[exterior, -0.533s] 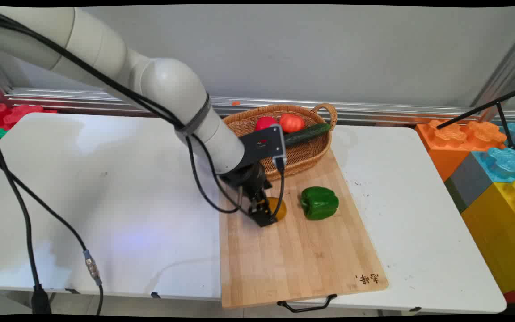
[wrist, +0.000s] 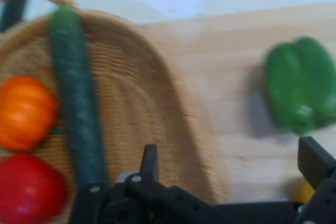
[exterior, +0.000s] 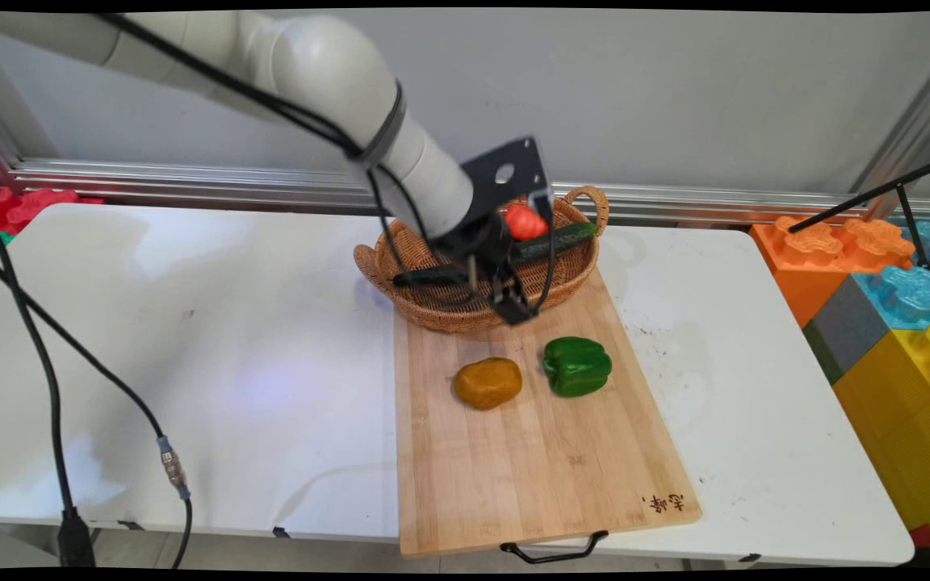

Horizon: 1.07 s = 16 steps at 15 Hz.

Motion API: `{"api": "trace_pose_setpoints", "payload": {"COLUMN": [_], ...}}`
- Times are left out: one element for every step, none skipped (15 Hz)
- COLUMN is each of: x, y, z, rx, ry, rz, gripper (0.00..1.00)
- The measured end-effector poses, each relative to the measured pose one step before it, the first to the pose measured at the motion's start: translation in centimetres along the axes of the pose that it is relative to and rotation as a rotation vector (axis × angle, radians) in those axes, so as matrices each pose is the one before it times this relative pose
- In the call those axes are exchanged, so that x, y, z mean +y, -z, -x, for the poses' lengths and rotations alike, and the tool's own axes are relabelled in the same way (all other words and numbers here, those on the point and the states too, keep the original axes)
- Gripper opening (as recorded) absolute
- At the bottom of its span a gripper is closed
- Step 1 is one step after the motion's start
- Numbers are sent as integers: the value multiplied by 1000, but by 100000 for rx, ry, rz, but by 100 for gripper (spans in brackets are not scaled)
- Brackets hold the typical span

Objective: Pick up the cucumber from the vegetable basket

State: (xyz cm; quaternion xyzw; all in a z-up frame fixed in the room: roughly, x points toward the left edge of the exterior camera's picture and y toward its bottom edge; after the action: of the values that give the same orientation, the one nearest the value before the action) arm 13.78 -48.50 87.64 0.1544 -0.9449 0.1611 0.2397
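Note:
I will set the cucumber out on the wooden cutting board (exterior: 529, 468), so next my gripper will grab the long cucumber by its middle (exterior: 536, 248).
My gripper (exterior: 513, 307) hangs open and empty over the near rim of the wicker basket (exterior: 433, 311), above the far end of the wooden cutting board (exterior: 529, 468). In the hand view the gripper (wrist: 231, 156) has its two fingers spread wide with only basket rim and board between them. A yellow-brown potato (exterior: 488, 382) lies on the board just below it, and a green bell pepper (exterior: 577, 365) lies to its right. The basket (wrist: 152, 103) holds a cucumber (wrist: 76, 108), an orange-red tomato (wrist: 23, 113) and a red fruit (wrist: 29, 190). The pepper (wrist: 302, 85) also shows in the hand view.
Black cables (exterior: 53, 403) hang over the table's left side. Large coloured toy blocks (exterior: 885, 290) stand past the right edge. A black tripod leg (exterior: 877, 194) crosses the upper right. A metal rail (exterior: 190, 181) runs along the wall behind.
The gripper has risen off the potato and moved back toward the basket. The potato stays on the board, now uncovered. The pepper has not moved.

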Motion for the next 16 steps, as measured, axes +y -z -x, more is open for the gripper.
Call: {"api": "trace_pose_setpoints", "payload": {"x": [-848,-945,-766,-814,-618,-616,-301,-461,-279,-216,-191,-161,-196,-155,-115,-107], "y": [-31,-257,-383,-683,-724,-951,-598,-1054,-940,-1138,-1049,-839,-880,-682,-718,-611], "z": [-328,-323,-188,-84,14,121,37,186,141,121,123,61,73,36,45,86], "rx": [231,192,76,-174,-372,-800,-403,-860,-654,-639,-523,-249,-236,-134,-210,-180], "ry": [206,175,197,458,769,1262,699,1217,843,932,1027,746,897,692,749,703], "rz": [-2429,-2509,-1876,-1839,-1283,-1258,-594,-828,-296,-67,-100,-272,-467,-445,-365,-310], "gripper": [100,100,100,100,100,100,100,100,100,100,100,100,100,100,100,100]}}
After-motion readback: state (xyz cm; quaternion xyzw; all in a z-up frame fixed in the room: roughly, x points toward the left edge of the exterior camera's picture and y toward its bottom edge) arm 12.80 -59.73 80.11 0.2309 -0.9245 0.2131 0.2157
